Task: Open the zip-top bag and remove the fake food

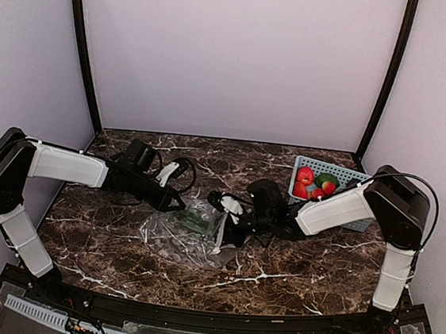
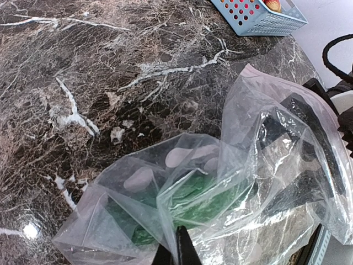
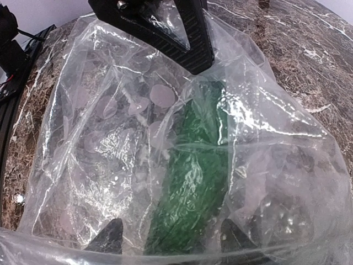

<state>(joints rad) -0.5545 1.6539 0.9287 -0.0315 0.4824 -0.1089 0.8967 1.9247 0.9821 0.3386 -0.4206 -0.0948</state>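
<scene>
In the right wrist view, my right gripper's open fingers are on either side of the near end of the green piece, so it is time to close on it, and pulling it out of the bag comes next.
The clear zip-top bag (image 1: 174, 238) lies crumpled mid-table, also in the left wrist view (image 2: 265, 182) and the right wrist view (image 3: 99, 149). Inside lies a dark green cucumber-like fake food piece (image 3: 193, 176), also seen in the left wrist view (image 2: 204, 201). My left gripper (image 1: 178, 203) (image 2: 176, 251) is shut, pinching a fold of the bag's plastic. My right gripper (image 1: 229, 220) (image 3: 174, 240) is open at the bag's mouth, its fingers (image 3: 113, 238) showing through plastic either side of the green piece. Red and green fake food (image 1: 306, 176) sits in the basket.
The light blue perforated basket (image 1: 319, 162) stands at the back right, its corner also in the left wrist view (image 2: 259, 22). The dark marble table (image 1: 117, 260) ends at purple walls behind and at both sides. My left gripper's black body (image 3: 165, 27) sits beyond the bag.
</scene>
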